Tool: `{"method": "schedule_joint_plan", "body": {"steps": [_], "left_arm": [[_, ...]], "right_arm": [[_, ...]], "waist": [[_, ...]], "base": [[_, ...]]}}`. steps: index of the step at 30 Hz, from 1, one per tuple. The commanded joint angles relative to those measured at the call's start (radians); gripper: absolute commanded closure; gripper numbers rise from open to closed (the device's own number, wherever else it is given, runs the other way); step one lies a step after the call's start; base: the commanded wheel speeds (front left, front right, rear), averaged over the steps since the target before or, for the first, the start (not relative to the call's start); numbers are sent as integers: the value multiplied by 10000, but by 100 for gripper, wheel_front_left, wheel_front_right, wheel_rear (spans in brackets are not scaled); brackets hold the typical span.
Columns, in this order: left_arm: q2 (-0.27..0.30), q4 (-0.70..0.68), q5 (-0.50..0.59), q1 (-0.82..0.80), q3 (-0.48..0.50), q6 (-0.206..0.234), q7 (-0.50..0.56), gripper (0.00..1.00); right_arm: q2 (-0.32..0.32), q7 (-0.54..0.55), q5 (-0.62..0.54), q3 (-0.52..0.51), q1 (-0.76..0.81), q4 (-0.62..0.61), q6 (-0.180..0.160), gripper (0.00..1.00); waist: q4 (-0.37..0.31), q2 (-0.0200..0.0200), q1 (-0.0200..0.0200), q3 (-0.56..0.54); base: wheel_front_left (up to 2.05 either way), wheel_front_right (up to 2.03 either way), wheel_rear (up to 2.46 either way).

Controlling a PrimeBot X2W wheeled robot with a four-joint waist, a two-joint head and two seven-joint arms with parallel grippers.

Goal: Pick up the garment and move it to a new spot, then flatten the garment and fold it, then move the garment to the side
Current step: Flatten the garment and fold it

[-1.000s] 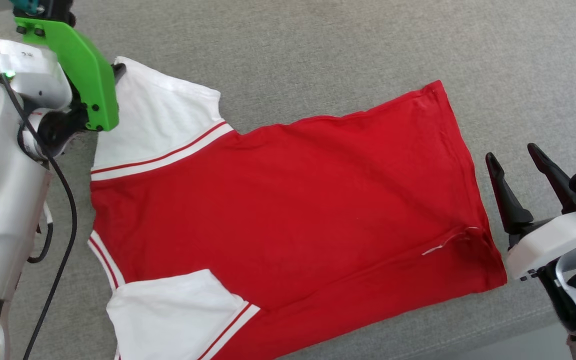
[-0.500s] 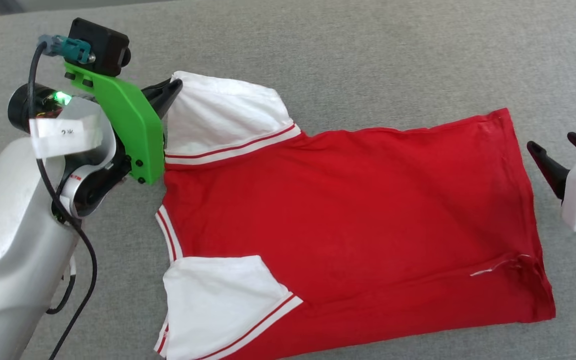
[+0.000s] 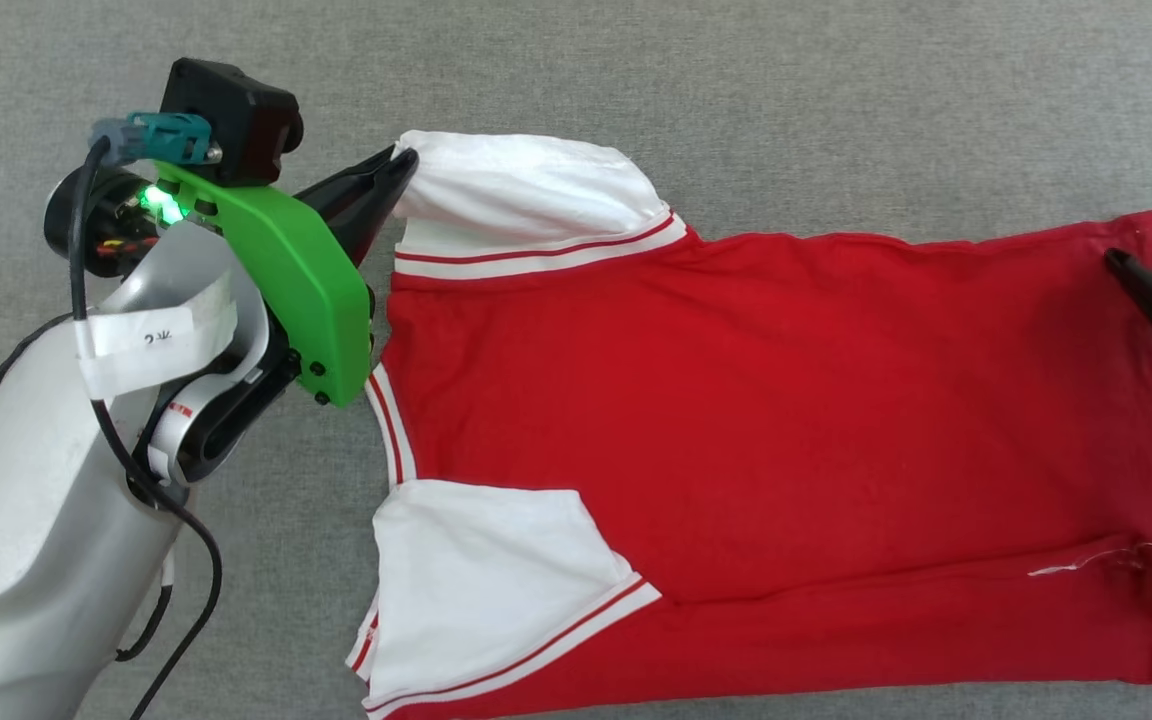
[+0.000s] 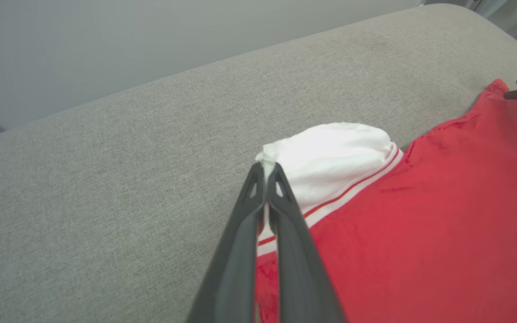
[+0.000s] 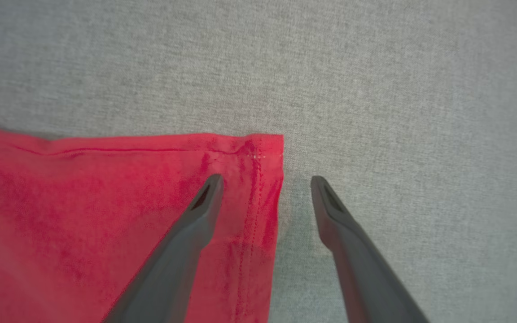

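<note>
My right gripper grabs the garment by its far red hem corner [image 3: 1148, 230] next, since the red body [image 3: 776, 408] lies flat and only its border offers an edge.
The garment [image 3: 786, 400] lies spread on the grey padded surface [image 3: 736, 100] with its plain red side up, so the lettering is hidden. Its far white sleeve [image 3: 526, 190] is lifted and bunched slightly. My left gripper [image 3: 401, 165] is shut on that sleeve's outer edge, and the left wrist view shows the pinch at the gripper [image 4: 266, 168]. The near white sleeve [image 3: 486, 570] lies flat. My right gripper [image 5: 265, 179] is open over the far hem corner [image 5: 267, 148], one finger above the red cloth and one above the bare surface. One right fingertip [image 3: 1131, 275] shows in the head view.
A small white thread or tag [image 3: 1066, 568] sticks out near the near hem corner. In the left wrist view the surface's rounded rear edge [image 4: 151, 80] runs in front of a grey wall. Bare grey surface lies beyond the garment on the far side.
The head camera has shifted, sliding the whole picture. My right gripper has gone from beside the near hem to the far hem corner. My left gripper stays at the far sleeve.
</note>
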Motion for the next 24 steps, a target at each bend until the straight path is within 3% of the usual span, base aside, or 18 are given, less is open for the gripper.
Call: {"method": "schedule_joint_plan", "body": {"steps": [1,10,11,12,13,14,24], "left_arm": [[27,-106,65,226,-27,80,-68,100],[-30,-275,71,371,-162,104,-145,100],[-29,-257,62,395,-169,104,-154,100],[-27,-220,49,423,-170,105,-172,100],[-27,-181,33,447,-163,112,-191,100],[-38,-126,1,484,-142,127,-230,100],[-213,640,-259,1119,119,250,-1048,100]], "right_arm": [[50,-49,-83,102,-168,206,-80,0],[104,-481,-265,845,-247,1461,-80,0],[98,-531,-248,899,-252,1568,-80,40],[85,-599,-224,969,-264,1692,-80,71],[79,-717,-212,997,-291,1765,-80,93],[80,-945,-205,960,-341,1861,-80,100],[132,-3417,-296,562,-123,2323,-80,100]], "waist": [[253,109,0,230],[442,109,0,270],[443,109,0,256],[441,109,0,227],[433,109,0,200],[422,109,0,154],[306,109,0,-763]], "base": [[0,0,0],[0,0,0],[0,0,0],[0,0,0],[0,0,0],[0,0,0],[0,0,0]]}}
